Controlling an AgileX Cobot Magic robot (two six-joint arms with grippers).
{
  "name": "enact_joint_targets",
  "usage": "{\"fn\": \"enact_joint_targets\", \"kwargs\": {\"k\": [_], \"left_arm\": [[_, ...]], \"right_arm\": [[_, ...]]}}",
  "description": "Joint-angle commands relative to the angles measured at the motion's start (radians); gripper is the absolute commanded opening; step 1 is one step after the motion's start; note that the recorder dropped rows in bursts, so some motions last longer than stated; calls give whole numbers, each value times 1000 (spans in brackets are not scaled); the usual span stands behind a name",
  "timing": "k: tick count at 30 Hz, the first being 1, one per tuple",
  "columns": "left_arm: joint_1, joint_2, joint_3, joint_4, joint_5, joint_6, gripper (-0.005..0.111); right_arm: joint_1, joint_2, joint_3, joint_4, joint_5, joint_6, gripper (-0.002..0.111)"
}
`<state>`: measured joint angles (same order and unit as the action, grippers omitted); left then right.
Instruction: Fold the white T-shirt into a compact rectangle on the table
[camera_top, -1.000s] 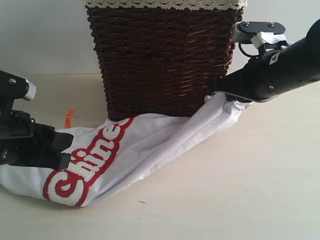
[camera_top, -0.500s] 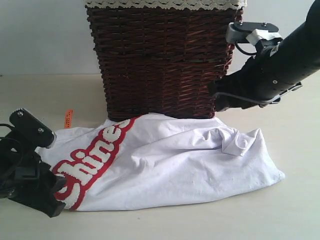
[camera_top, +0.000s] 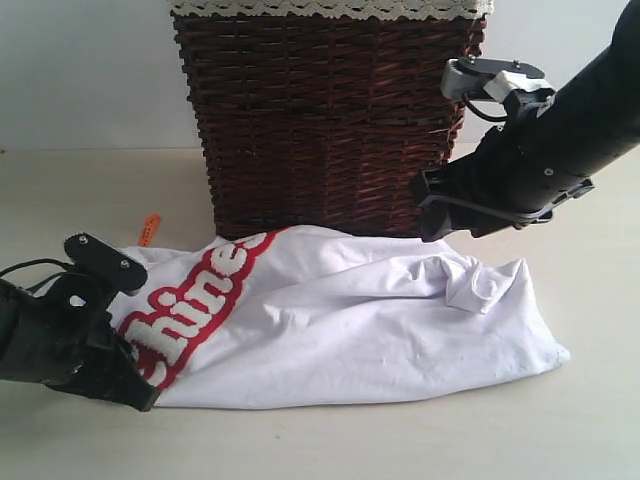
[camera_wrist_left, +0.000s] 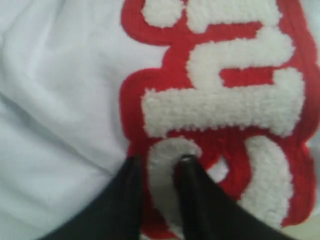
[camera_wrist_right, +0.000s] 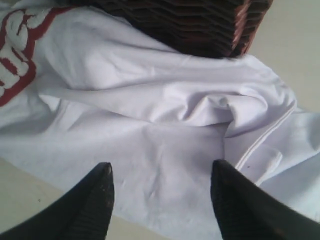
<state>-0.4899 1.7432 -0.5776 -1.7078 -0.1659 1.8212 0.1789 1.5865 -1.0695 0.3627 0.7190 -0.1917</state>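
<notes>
The robot's right gripper will next grab the raised hem fold (camera_top: 478, 288) that stands up above the white T-shirt's lower layer (camera_top: 522, 335), because that layer is flat on the tabletop.
The white T-shirt (camera_top: 350, 320) lies crumpled on the table (camera_top: 420, 445) in front of the basket, its red-edged fuzzy lettering (camera_top: 195, 305) toward the left and the orange tag (camera_top: 150, 228) at its far left edge. My left gripper (camera_top: 135, 375) sits low at the shirt's left end. In the left wrist view its fingers (camera_wrist_left: 132, 172) stand close together, pinching a ridge of the lettering (camera_wrist_left: 220, 100). My right gripper (camera_top: 432, 212) hovers above the shirt's right part, beside the basket corner. Its jaws (camera_wrist_right: 160, 172) are spread wide over plain white cloth (camera_wrist_right: 165, 100), holding nothing.
A tall dark wicker basket (camera_top: 320, 120) with white lace trim stands right behind the shirt, close to the right arm; its base shows in the right wrist view (camera_wrist_right: 190, 25). Bare tabletop (camera_wrist_right: 295, 50) lies to the right and in front of the shirt.
The right gripper let go of the shirt's right end, which dropped flat onto the table, and then moved slightly left. The left gripper dropped lower and swung rightward, coming down onto the shirt's left end.
</notes>
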Motion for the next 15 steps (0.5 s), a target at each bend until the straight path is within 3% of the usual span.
{"fn": "enact_joint_targets", "kwargs": {"k": [1,7,11,15], "left_arm": [[2,-21,12,-37,-11,-33,0],[-1,-339,72,-37,146,-99,0],[-1,-575,132,-37,206,-106,0],[-1,-723,201,-37,157,-106,0]], "right_arm": [[-4,-5,-4,-2,23,-33,56],[-4,22,7,-21,248,-191,53],[7,56,84,32,239,-282,53],[23,101,180,-100,119,-143,53]]}}
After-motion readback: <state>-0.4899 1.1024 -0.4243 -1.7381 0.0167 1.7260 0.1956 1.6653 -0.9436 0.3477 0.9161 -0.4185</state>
